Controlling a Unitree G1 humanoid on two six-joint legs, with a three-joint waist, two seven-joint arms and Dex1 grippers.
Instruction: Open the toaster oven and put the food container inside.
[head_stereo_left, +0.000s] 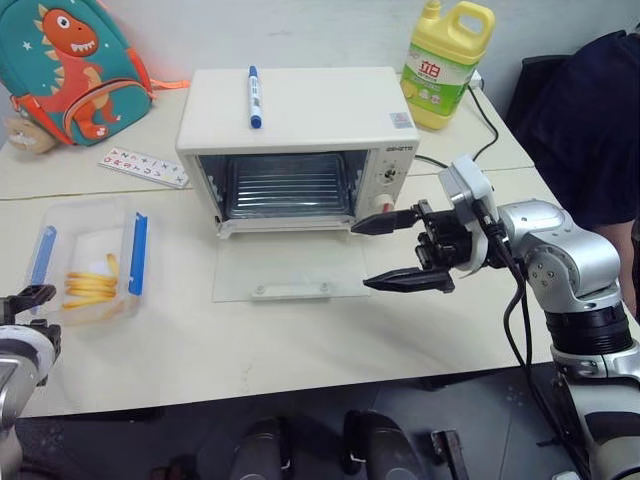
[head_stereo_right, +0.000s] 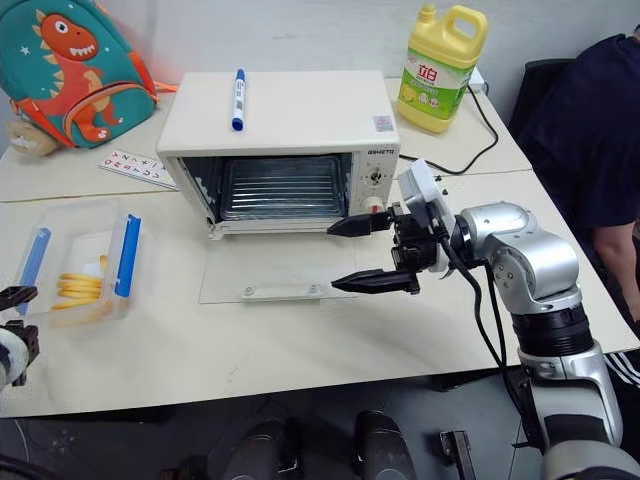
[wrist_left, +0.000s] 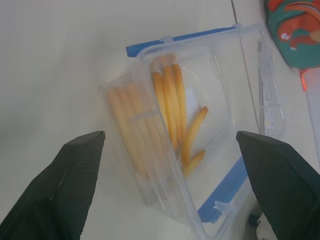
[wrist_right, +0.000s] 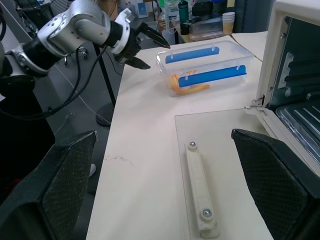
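My left gripper's fingers stop short of the clear container's near side. My left gripper needs to go about 4 cm toward the container and about 1 cm down before it closes on that side.
The cream-white toaster oven (head_stereo_left: 295, 120) stands at the middle of the table. Its glass door (head_stereo_left: 290, 262) lies folded down flat, and the wire rack (head_stereo_left: 288, 185) shows inside. The clear food container (head_stereo_left: 90, 262) with blue clips and yellow strips sits on the table to the oven's left. My left gripper (wrist_left: 170, 136) hangs open just short of the container's near side, near the table's front left corner, and touches nothing. My right gripper (head_stereo_left: 362, 256) stands open just right of the lowered door, fingers pointing left, with nothing between them.
A blue marker (head_stereo_left: 254, 97) lies on the oven's top. A dinosaur backpack (head_stereo_left: 75, 60) and a printed card (head_stereo_left: 145, 167) are at the back left. A yellow bottle (head_stereo_left: 447, 65) and a black cable (head_stereo_left: 487, 125) are at the back right. A person (head_stereo_left: 590, 120) sits at the right.
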